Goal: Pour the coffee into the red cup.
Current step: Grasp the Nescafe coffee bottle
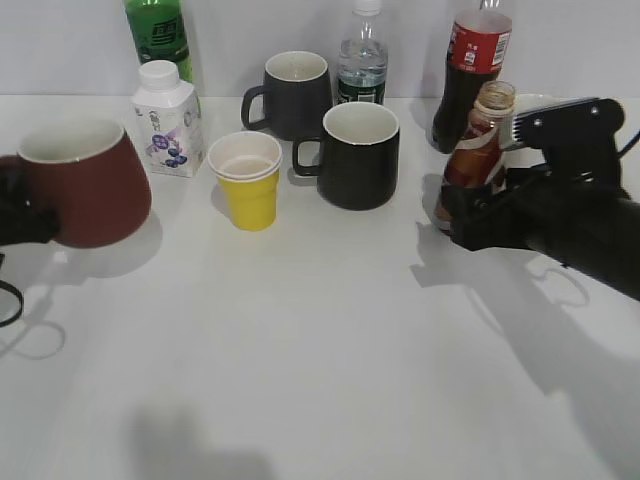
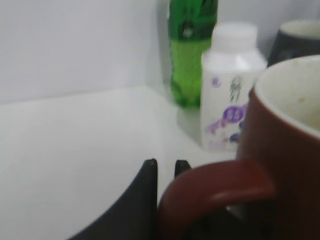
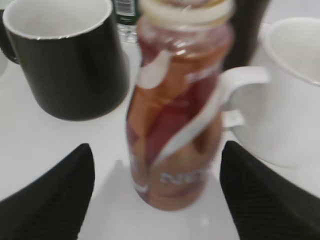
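My right gripper grabs the coffee bottle by its labeled body [image 1: 474, 156] next, which leaves its opening [image 1: 495, 94] free to pour.
The red cup [image 1: 85, 185] is at the far left, tilted and raised a little over its shadow. My left gripper [image 1: 20, 215] is shut on its loop handle; the left wrist view shows the handle [image 2: 215, 187] at the black fingers [image 2: 165, 167] and the cup's pale interior [image 2: 295, 95]. The uncapped coffee bottle [image 1: 480, 140] with its brown-orange-white swirl label stands upright on the table at the right. My right gripper [image 1: 465, 215] is open around its base; in the right wrist view the fingers [image 3: 156, 147] sit either side of the bottle [image 3: 175, 100] with gaps.
A yellow paper cup [image 1: 246, 180], a black mug [image 1: 357, 155] and a dark grey mug [image 1: 292, 92] stand mid-table. A white carton bottle [image 1: 167, 118], green bottle [image 1: 160, 35], water bottle [image 1: 362, 60] and cola bottle [image 1: 470, 70] line the back. A white mug [image 3: 295, 90] stands right behind the coffee bottle.
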Controlling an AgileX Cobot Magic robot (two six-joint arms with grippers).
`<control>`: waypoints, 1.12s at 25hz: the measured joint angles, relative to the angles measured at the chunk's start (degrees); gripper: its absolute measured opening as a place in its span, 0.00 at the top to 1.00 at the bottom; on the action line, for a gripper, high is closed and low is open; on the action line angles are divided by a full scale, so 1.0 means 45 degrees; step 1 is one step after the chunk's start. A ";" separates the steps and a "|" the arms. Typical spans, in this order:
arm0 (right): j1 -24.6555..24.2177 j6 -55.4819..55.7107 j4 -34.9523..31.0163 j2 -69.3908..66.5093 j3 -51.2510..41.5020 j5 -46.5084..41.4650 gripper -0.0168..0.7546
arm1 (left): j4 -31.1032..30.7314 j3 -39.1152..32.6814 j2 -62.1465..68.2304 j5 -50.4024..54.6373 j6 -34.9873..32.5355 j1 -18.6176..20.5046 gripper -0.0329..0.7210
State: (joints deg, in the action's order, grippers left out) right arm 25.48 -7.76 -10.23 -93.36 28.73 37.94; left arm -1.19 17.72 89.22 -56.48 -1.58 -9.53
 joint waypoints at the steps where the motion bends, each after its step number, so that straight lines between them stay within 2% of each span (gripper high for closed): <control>1: 0.0000 0.0083 0.0013 -0.0279 0.0102 0.0256 0.22 | -0.0033 0.0000 -0.0276 0.0171 0.0000 -0.0061 0.86; 5: 0.0000 0.0194 -0.0139 -0.1337 0.0500 0.1037 0.22 | -0.0084 0.0000 -0.1323 0.1280 0.0000 -0.0539 0.86; 11: 0.0000 0.0221 -0.0235 -0.2646 0.1298 0.1560 0.22 | -0.0159 -0.0015 -0.2211 0.1946 0.0000 -0.2060 0.86; 17: 0.0000 0.0221 -0.0235 -0.3723 0.2069 0.2033 0.22 | -0.1301 -0.0015 -0.2247 0.2000 0.0000 -0.3576 0.86; 19: 0.0000 0.0221 -0.0255 -0.3945 0.2274 0.2048 0.25 | -0.1644 -0.0015 -0.2247 0.2000 0.0000 -0.4031 0.86; 21: 0.0000 0.0221 -0.0260 -0.4048 0.2404 0.2083 0.33 | -0.1811 -0.0015 -0.2247 0.2000 0.0000 -0.4337 0.86; 28: 0.0000 0.0042 -0.0190 -0.3842 0.2431 0.1891 0.33 | -0.1891 0.0150 -0.1648 0.1989 0.0000 -0.4574 0.86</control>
State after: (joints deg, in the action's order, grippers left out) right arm 25.48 -7.57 -11.08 -110.65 39.67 46.45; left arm -9.70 18.40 81.80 -47.53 -1.58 -30.12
